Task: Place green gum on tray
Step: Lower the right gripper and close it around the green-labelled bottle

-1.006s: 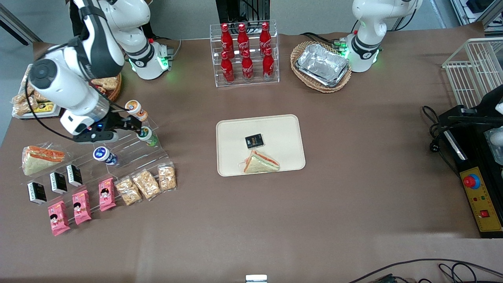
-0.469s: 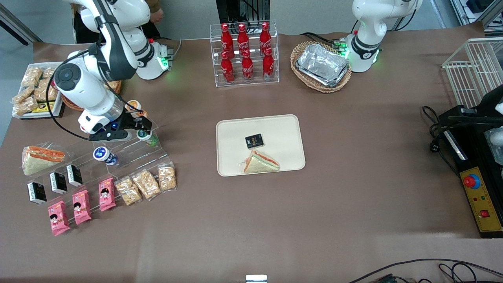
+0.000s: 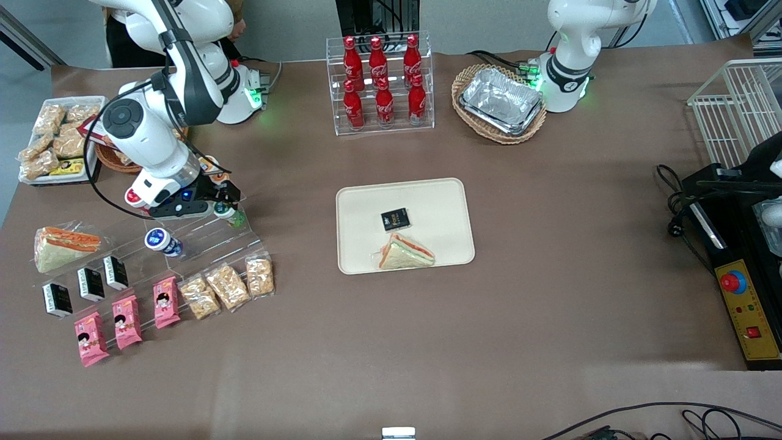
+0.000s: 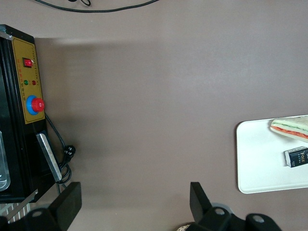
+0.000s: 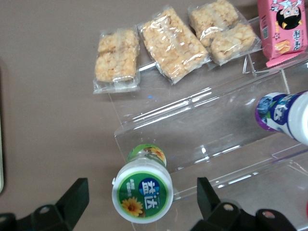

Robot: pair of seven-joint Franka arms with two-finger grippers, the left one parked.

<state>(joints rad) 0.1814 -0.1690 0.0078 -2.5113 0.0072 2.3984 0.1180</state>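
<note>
The green gum needs to go on the cream tray, so the robot's right gripper should next grab the gum by its white-and-green lid (image 3: 224, 210) (image 5: 142, 190).
The green gum (image 3: 228, 212) stands tilted on the upper step of a clear acrylic stand (image 3: 201, 239), its white-and-green lid (image 5: 142, 190) facing the wrist camera. My right gripper (image 3: 223, 199) hangs just above it, open. In the wrist view the gripper (image 5: 142, 192) has one dark finger (image 5: 77, 195) on each side of the lid, with a gap to each and no contact. The cream tray (image 3: 360, 205) lies mid-table, toward the parked arm from the stand, and holds a wrapped sandwich (image 3: 406, 253) and a small black packet (image 3: 395, 219).
A blue-lidded bottle (image 3: 160, 240) sits on the same stand, nearer the camera; an orange-lidded one (image 3: 212, 165) shows partly under the arm. Snack packets (image 3: 227, 286) and pink packs (image 3: 125, 321) line the lower steps. A cola rack (image 3: 382, 82) and a basket of foil trays (image 3: 501, 101) stand farther back.
The right arm has swung in and come down, bringing the open gripper from beside the orange-lidded bottle to over the green gum. The gum has not moved.
</note>
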